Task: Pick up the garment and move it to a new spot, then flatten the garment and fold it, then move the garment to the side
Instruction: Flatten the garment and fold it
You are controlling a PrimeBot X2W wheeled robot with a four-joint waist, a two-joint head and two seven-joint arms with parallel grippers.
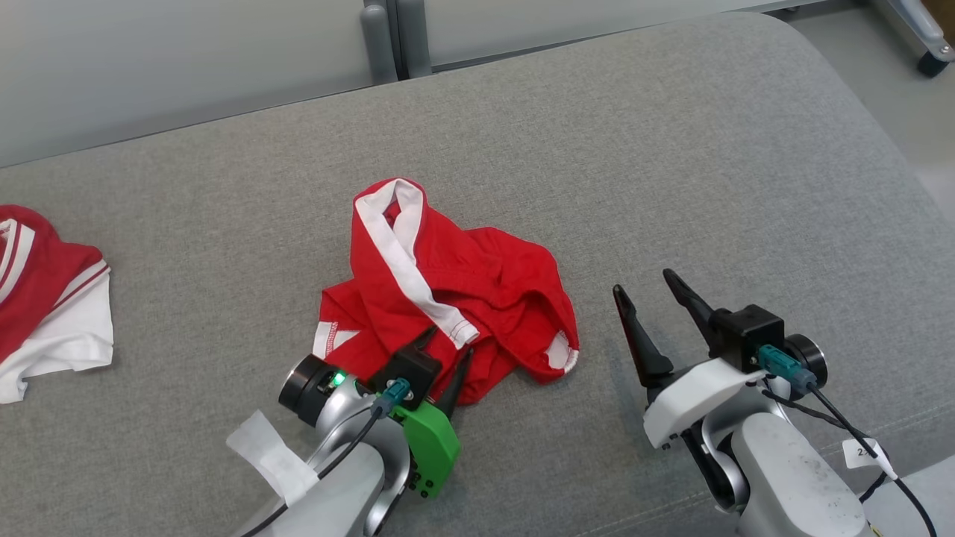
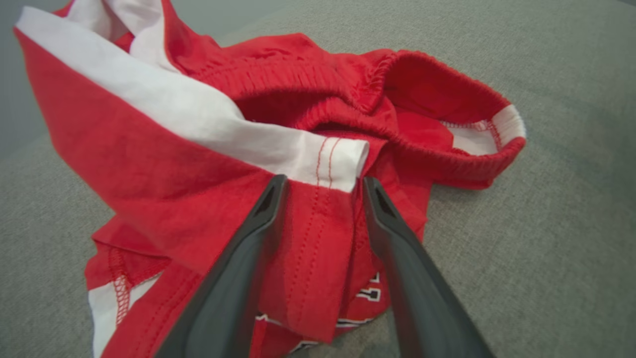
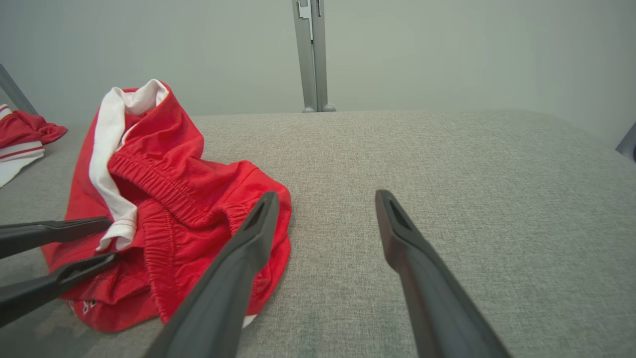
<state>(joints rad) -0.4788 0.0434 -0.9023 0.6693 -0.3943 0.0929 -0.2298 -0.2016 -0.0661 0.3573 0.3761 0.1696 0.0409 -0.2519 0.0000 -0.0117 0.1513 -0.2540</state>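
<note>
My right gripper grabs the shorts by the elastic waistband [image 3: 159, 182] next. The waistband stands up in gathered folds, while the shorts lie slack and crumpled.
The garment [image 1: 462, 291] is a crumpled pair of red shorts with a white side stripe, lying mid-cushion; its elastic waistband [image 2: 447, 149] bunches to the right. My left gripper [image 1: 450, 341] is at the garment's near edge, open, its two fingers straddling a raised red fold just below the white hem [image 2: 338, 164]. In the left wrist view the left gripper [image 2: 323, 183] has fabric between its fingers without pinching it. My right gripper [image 1: 643, 282] hovers open over bare cushion to the garment's right, nothing between its fingers [image 3: 326, 195]. The left gripper [image 3: 109, 241] also shows in the right wrist view.
The grey fabric cushion [image 1: 671, 149] slopes away at its rounded right edge. A second red and white garment [image 1: 45, 298] lies at the far left. A grey metal post [image 1: 392, 37] stands behind the cushion, and a caster wheel [image 1: 936, 60] shows at the top right.
</note>
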